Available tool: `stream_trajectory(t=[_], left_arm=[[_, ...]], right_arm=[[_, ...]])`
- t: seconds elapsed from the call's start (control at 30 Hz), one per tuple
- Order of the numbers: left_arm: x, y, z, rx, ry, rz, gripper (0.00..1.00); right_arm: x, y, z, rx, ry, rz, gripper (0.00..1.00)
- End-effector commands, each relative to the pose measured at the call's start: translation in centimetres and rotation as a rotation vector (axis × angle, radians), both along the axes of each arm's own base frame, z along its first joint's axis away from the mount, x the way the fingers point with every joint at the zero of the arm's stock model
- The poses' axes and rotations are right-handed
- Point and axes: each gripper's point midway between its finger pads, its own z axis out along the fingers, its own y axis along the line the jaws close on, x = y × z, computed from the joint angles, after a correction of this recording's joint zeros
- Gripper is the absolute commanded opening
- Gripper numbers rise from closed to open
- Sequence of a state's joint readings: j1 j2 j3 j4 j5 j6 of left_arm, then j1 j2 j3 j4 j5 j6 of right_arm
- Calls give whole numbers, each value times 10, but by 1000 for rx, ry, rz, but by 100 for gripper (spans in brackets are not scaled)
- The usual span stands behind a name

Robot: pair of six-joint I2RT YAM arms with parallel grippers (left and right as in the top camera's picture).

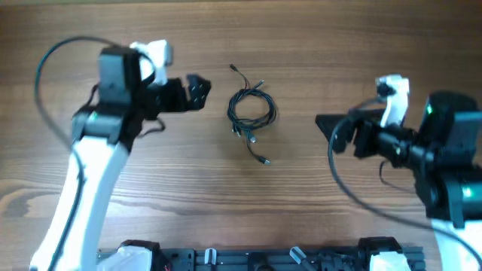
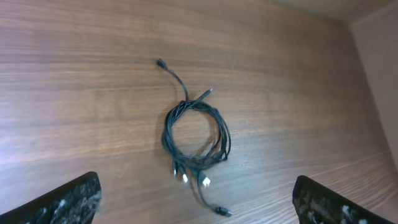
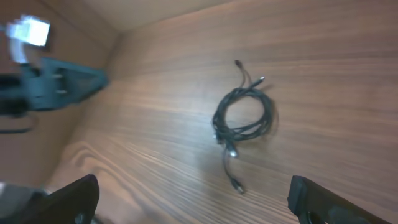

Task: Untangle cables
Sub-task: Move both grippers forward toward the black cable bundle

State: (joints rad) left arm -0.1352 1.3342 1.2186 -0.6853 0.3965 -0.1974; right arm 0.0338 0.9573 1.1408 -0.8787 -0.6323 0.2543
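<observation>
The opposite side of the coil should stay free for my right gripper to untangle, so my left gripper will next grab the coil of cables by its nearest side (image 1: pixel 232 111) (image 2: pixel 168 133).
The cables (image 1: pixel 251 111) lie as one tangled black coil on the wooden table, with loose plug ends sticking out above and below it. They also show in the left wrist view (image 2: pixel 196 134) and the right wrist view (image 3: pixel 242 118). My left gripper (image 1: pixel 200 90) is open and empty, to the left of the coil and apart from it. My right gripper (image 1: pixel 333 134) is open and empty, to the right of the coil and apart from it. In both wrist views the dark fingertips sit wide apart at the bottom corners.
The wooden table (image 1: pixel 301 45) spreads around the coil. A black rail (image 1: pixel 256 260) with the arm bases runs along the front edge. The left arm shows in the right wrist view (image 3: pixel 50 84) at the far left.
</observation>
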Motion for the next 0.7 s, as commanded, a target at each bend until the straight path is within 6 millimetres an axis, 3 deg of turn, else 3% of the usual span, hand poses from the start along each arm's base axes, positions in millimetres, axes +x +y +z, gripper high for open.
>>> stream_trajectory(t=[0.0, 0.07, 0.13, 0.17, 0.2, 0.3, 0.47, 0.67], left_arm=[[25, -23, -27, -16, 39, -67, 100], [35, -29, -46, -24, 71, -83, 100], [42, -30, -62, -20, 95, -82, 81], [47, -30, -71, -14, 107, -72, 68], [54, -26, -81, -7, 127, -34, 61], [70, -21, -111, -20, 194, 81, 51], [80, -37, -151, 29, 233, 134, 48], [80, -54, -186, 172, 229, 197, 45]], right_arm=[[16, 8, -6, 88, 100, -5, 100], [25, 8, -19, 86, 148, -7, 89], [32, 8, -32, 83, 194, -9, 75], [35, 8, -38, 82, 218, -10, 74], [37, 9, -44, 77, 238, -7, 73], [43, 5, -66, 35, 308, -38, 69], [46, 2, -82, -14, 348, -67, 66], [47, 0, -83, -28, 346, -76, 66]])
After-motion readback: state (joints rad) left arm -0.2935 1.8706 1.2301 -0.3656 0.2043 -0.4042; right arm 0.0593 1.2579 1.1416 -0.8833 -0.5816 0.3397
